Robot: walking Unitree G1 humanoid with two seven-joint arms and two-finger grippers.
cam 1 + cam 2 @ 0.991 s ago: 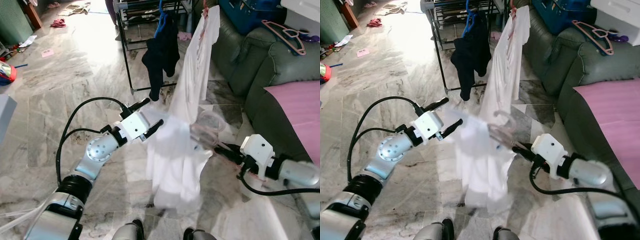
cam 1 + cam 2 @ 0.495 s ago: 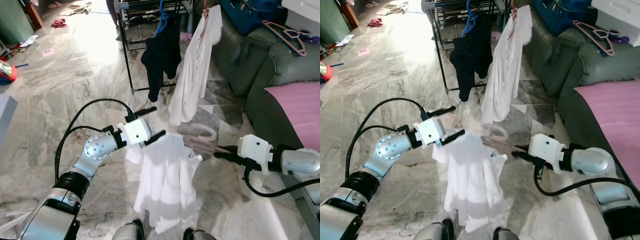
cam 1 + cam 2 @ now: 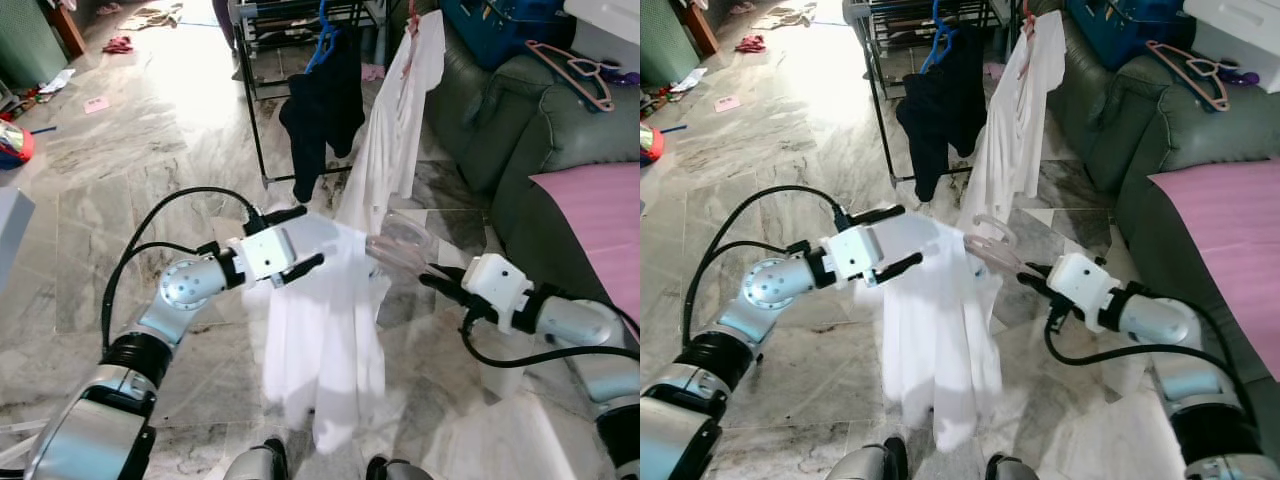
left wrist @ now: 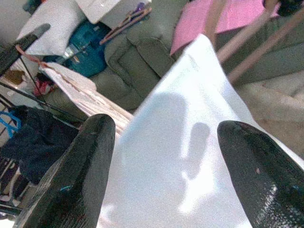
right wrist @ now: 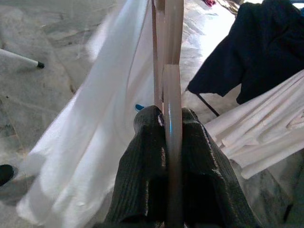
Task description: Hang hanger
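Note:
Next, my left gripper grabs the shirt by its raised shoulder edge. The cloth (image 4: pixel 180 156) below that edge hangs slack in loose folds toward the floor.
A pale pink hanger (image 3: pixel 400 248) carries a white shirt (image 3: pixel 320 340) that hangs down to just above the floor in front of me. My right gripper (image 3: pixel 432 280) is shut on the hanger's end; in the right wrist view the hanger bar (image 5: pixel 172 57) runs out from between the closed fingers (image 5: pixel 142 180). My left gripper (image 3: pixel 310 236) is open at the shirt's shoulder, its fingers to either side of the fabric. In the left wrist view the white cloth (image 4: pixel 180 156) lies between the two spread fingertips (image 4: pixel 80 175).
A black drying rack (image 3: pixel 255 110) stands ahead with a dark garment (image 3: pixel 320 105) on a blue hanger and another white shirt (image 3: pixel 395 130). A green sofa (image 3: pixel 520 110) on the right holds a pink hanger (image 3: pixel 570 70) and a pink cushion (image 3: pixel 600 220). Clutter lies on the marble floor at far left.
Since half a second ago both grippers have moved forward and slightly to the left. The shirt now hangs straighter and narrower.

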